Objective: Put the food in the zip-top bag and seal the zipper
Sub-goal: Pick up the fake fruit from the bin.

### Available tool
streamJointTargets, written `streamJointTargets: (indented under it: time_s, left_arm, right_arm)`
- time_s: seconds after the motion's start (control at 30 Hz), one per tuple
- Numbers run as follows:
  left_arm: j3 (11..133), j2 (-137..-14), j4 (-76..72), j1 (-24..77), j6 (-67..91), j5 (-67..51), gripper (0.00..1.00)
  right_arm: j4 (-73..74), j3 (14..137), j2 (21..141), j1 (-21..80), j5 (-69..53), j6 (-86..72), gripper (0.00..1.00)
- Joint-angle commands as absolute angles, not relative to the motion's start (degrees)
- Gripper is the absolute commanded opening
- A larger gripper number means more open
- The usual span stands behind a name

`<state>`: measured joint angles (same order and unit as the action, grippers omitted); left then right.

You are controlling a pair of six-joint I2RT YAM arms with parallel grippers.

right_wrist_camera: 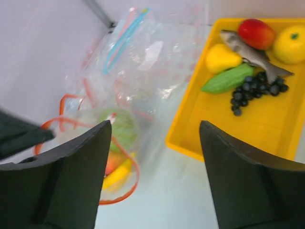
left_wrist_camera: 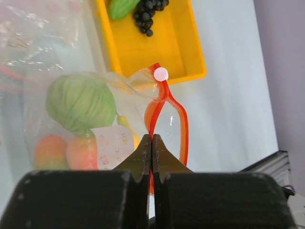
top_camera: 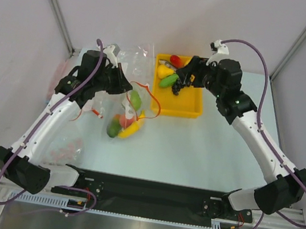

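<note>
The black grape bunch should go through the zip-top bag's opening, so my right gripper needs to grab the grape bunch by its narrow end clear of the fish (top_camera: 175, 89).
The zip-top bag (top_camera: 129, 114) lies left of the yellow tray (top_camera: 191, 106), and its red zipper (left_wrist_camera: 182, 129) stands open in a loop. Inside it are the round green fruit (left_wrist_camera: 80, 100), the peach (left_wrist_camera: 83, 152), the banana (right_wrist_camera: 116, 174) and the mango (top_camera: 113, 129). My left gripper (left_wrist_camera: 152, 139) is shut on the zipper strip and holds the mouth up. The black grape bunch (right_wrist_camera: 252, 89) lies in the tray (right_wrist_camera: 267, 131). My right gripper (right_wrist_camera: 155, 138) is open and empty, above the middle of the tray; in the top view it (top_camera: 180, 81) hovers over the grapes.
The tray also holds a red fruit (right_wrist_camera: 256, 33), a yellow pear (right_wrist_camera: 220, 58), a green gourd (right_wrist_camera: 226, 80), a grey fish (right_wrist_camera: 252, 55) and a yellow round fruit (right_wrist_camera: 289, 44). Other clear pouches with blue strips (right_wrist_camera: 125, 38) lie behind the bag. More plastic (top_camera: 67, 150) lies at the left.
</note>
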<state>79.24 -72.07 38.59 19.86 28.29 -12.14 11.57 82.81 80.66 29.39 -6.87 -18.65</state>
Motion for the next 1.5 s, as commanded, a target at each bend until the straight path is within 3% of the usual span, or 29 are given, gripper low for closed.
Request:
streamJointTargets:
  time_s: [0.0, 0.03, 0.13, 0.53, 1.3, 1.47]
  left_arm:
    - [83.1, -68.6, 38.6, 19.7, 24.2, -8.4, 0.00]
    - [83.1, -68.6, 38.9, 19.7, 23.0, -7.6, 0.01]
    - [82.3, -67.8, 40.0, 19.7, 21.4, -5.4, 0.00]
    - [77.3, -66.0, 38.0, 19.8, 18.7, -4.4, 0.00]
    - [79.6, -70.1, 38.1, 19.7, 14.6, -2.0, 0.00]
    - [79.5, -70.0, 38.6, 19.8, 13.9, -1.0, 0.00]
  right_arm:
    - [16.8, 86.6, 86.6, 25.4, -2.0, -24.4, 0.81]
    - [18.2, 89.8, 88.1, 25.3, 2.9, -25.7, 0.92]
    - [23.0, 96.2, 94.6, 25.2, 8.7, -29.6, 0.98]
    - [25.2, 107.6, 113.8, 24.5, 10.7, -40.1, 0.89]
    - [30.8, 124.6, 140.2, 21.7, 5.2, -43.9, 0.76]
    - [30.1, 125.9, 141.5, 22.0, 4.5, -43.2, 0.58]
